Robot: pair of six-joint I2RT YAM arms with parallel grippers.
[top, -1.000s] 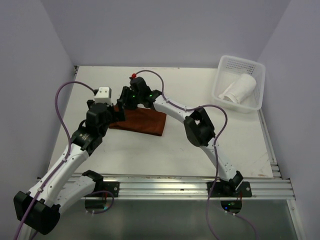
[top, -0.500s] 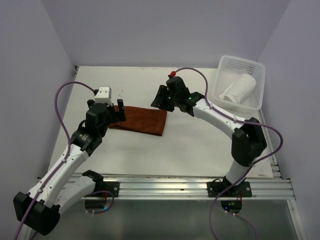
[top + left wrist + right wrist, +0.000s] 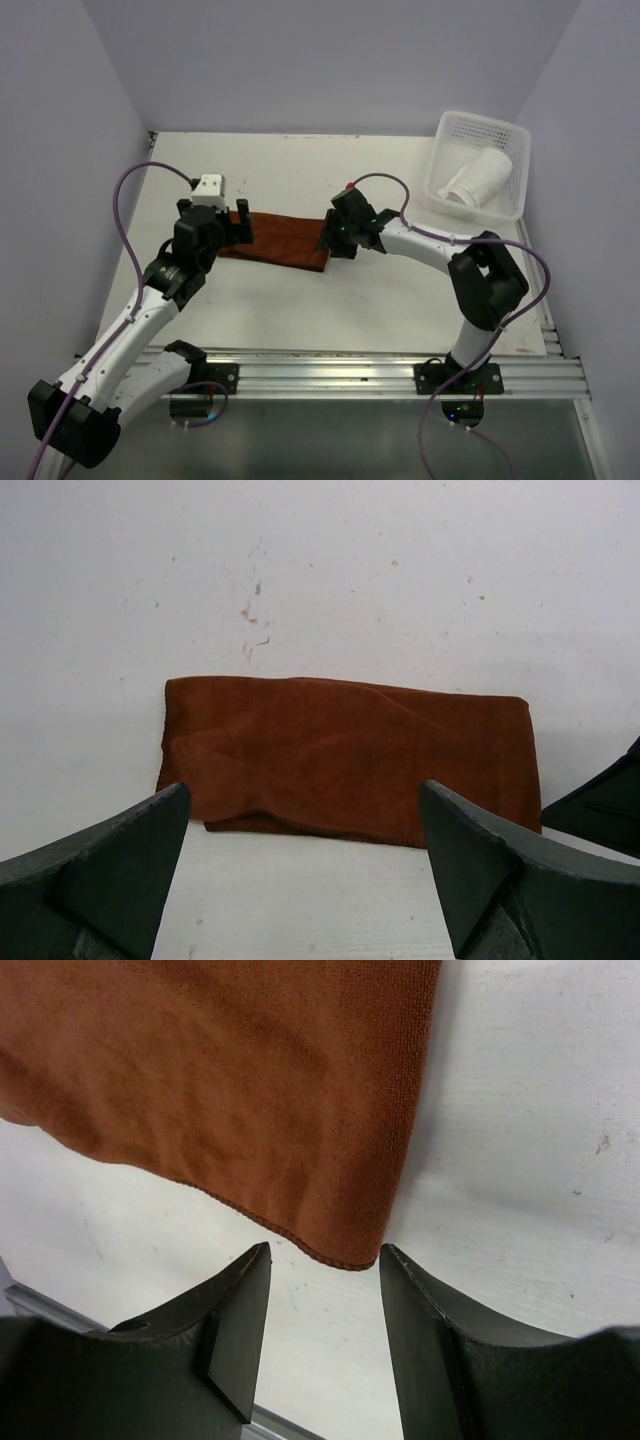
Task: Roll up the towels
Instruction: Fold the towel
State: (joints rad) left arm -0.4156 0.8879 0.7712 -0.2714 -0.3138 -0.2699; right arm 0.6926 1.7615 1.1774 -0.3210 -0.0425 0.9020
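The robot's right gripper should reach for and grab the towel's near corner (image 3: 321, 268) (image 3: 348, 1254) to start the roll. The far corner of that end stays free for the left gripper.
A rust-brown towel (image 3: 282, 240) lies folded flat in a long strip on the white table. It also shows in the left wrist view (image 3: 345, 755) and in the right wrist view (image 3: 230, 1080). My left gripper (image 3: 238, 226) is open and empty at the towel's left end, its jaws wide on either side of the near edge (image 3: 300, 830). My right gripper (image 3: 328, 238) is open and empty at the towel's right end, its fingertips just short of the near right corner (image 3: 325, 1260).
A white mesh basket (image 3: 478, 165) stands at the back right with a rolled white towel (image 3: 478, 178) in it. The table's metal rail (image 3: 360, 372) runs along the near edge. Lilac walls close in the left, back and right.
My right arm has swung from the towel's far left side over to its right end and come down there. The towel lies as before. My left gripper has hardly moved.
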